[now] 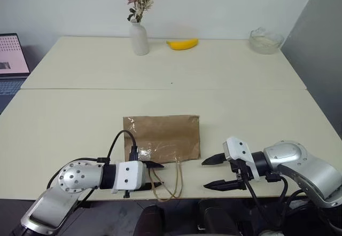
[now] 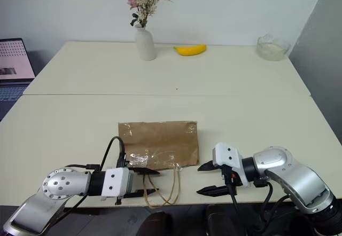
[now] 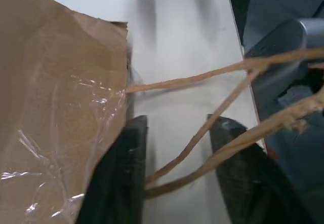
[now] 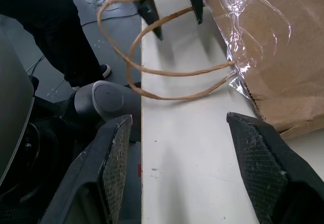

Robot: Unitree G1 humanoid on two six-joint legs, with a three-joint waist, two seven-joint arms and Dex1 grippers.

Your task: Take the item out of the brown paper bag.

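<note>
The paper bag [image 1: 162,135] is lying flat on the table, and its cord handle loops out loose past the table's edge. My left gripper should grab the bag by that handle next.
The brown paper bag [image 1: 162,135] lies flat near the table's front edge, with clear tape crinkled along its near side. Its two tan cord handles [image 1: 170,185] loop out over that edge. My left gripper [image 1: 154,175] is at the bag's near left corner and stands open, with the cords [image 3: 202,133] running loosely between its black fingers [image 3: 121,178]. My right gripper [image 1: 206,173] is open just right of the handles, pointing toward them, with nothing between its fingers [image 4: 260,163]. The item is hidden.
At the table's far side stand a white vase of dried flowers [image 1: 139,37], a yellow banana [image 1: 182,44] and a glass bowl [image 1: 265,40]. A laptop [image 1: 10,54] sits at the far left. Both grippers hover at the table's front edge [image 4: 143,148].
</note>
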